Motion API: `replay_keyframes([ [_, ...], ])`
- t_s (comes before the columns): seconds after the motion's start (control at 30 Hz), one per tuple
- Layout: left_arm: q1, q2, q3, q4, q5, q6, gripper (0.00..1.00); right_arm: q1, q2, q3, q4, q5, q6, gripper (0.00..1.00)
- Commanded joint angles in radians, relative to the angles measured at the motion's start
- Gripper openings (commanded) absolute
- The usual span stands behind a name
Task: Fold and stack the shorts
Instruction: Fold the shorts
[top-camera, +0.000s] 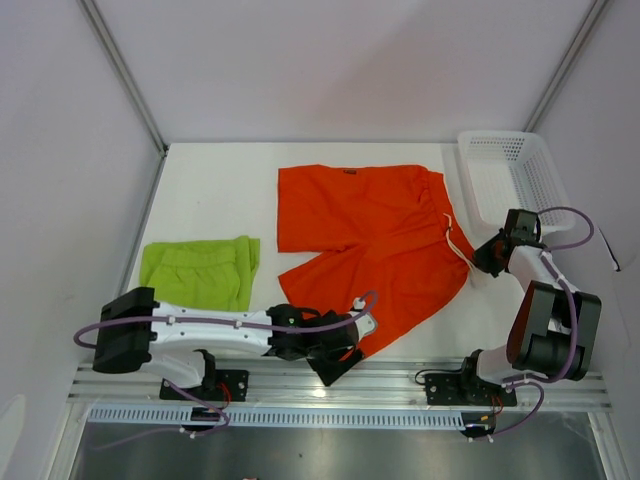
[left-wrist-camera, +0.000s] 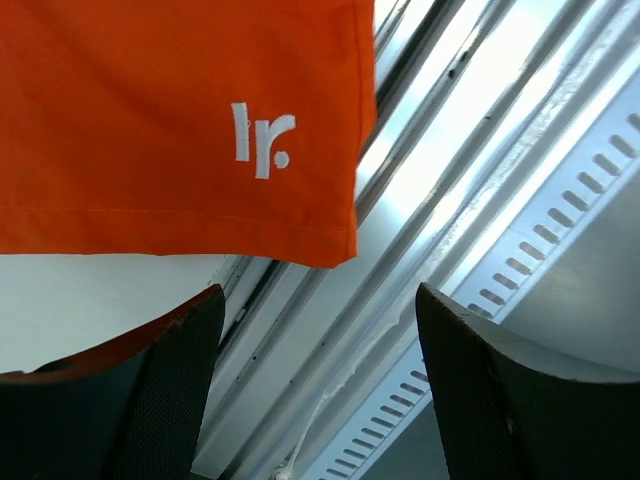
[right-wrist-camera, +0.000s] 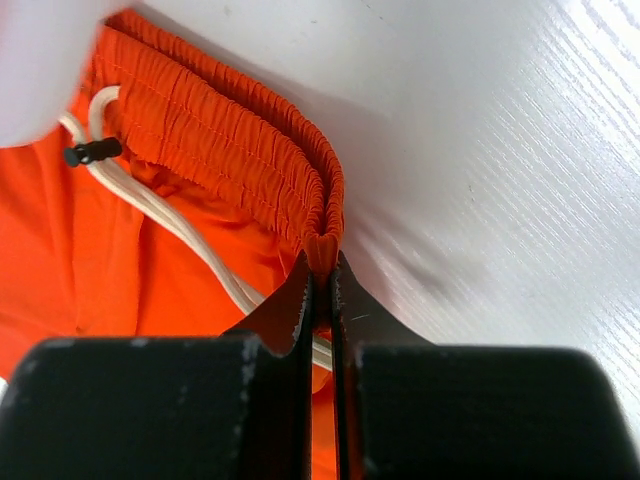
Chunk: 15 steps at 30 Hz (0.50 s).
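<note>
Next, my left gripper grabs the orange-red shorts (top-camera: 385, 240) by the near hem corner beside the white logo, to fold one leg over the other.
The orange-red shorts (top-camera: 385, 240) lie spread flat in the middle of the table, waistband to the right with a white drawstring (top-camera: 458, 240). The lime green shorts (top-camera: 200, 272) lie folded at the left. My right gripper (top-camera: 490, 255) is shut on the corner of the orange waistband (right-wrist-camera: 322, 235). My left gripper (top-camera: 335, 365) is open and empty at the near hem corner of the orange shorts (left-wrist-camera: 180, 120), where a white logo (left-wrist-camera: 262, 140) shows; its fingers (left-wrist-camera: 175, 390) hang over the rail at the table's near edge.
A white mesh basket (top-camera: 510, 175) stands at the back right, just beyond my right gripper. Metal rails (top-camera: 340, 385) run along the near edge. Grey walls close in the table on the left, back and right.
</note>
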Motion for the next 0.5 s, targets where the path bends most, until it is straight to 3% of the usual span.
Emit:
replay_keyframes([
  [0.0,-0.033,-0.079,-0.008,0.09,-0.016,-0.023,0.79,-0.011,0.02,-0.014,0.046,-0.017,-0.003,0.0],
  [0.23,-0.116,0.045,0.02,0.098,-0.187,-0.027,0.76,-0.01,0.033,-0.023,0.066,-0.04,0.0,0.0],
  [0.47,-0.116,0.22,0.113,0.022,-0.288,-0.077,0.65,-0.019,0.023,-0.032,0.07,-0.048,-0.002,0.0],
])
